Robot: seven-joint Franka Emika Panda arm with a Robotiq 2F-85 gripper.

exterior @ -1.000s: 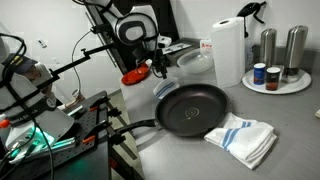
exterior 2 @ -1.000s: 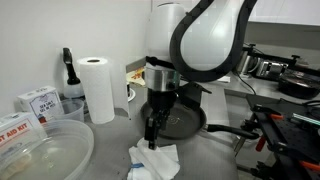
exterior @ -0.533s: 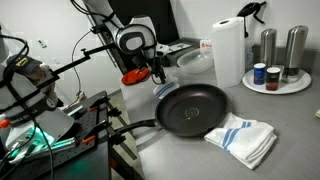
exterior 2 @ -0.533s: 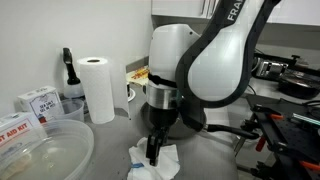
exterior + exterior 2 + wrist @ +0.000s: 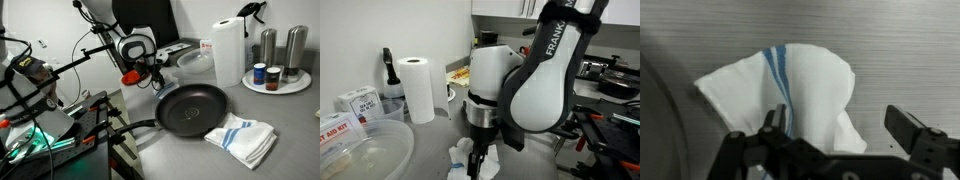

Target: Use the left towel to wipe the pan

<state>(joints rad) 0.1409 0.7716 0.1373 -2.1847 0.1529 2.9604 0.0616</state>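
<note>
The gripper needs to grab the crumpled white towel by its near part, so that it can lift the towel off the table.
A black pan sits in the middle of the grey counter; its rim shows at the left edge of the wrist view. A white towel with blue stripes lies crumpled beside the pan and also shows in an exterior view. My gripper is open, low over this towel, with one finger over its blue stripes and the other over the bare counter beside it. It also shows in both exterior views. The arm hides most of the pan in an exterior view.
A second striped towel lies on the pan's other side. A paper towel roll and a tray of cans and shakers stand at the back. A clear plastic bowl and boxes stand near one camera.
The arm has swung over and lowered; the open gripper has come down onto the crumpled towel. Pan and both towels have not moved.
</note>
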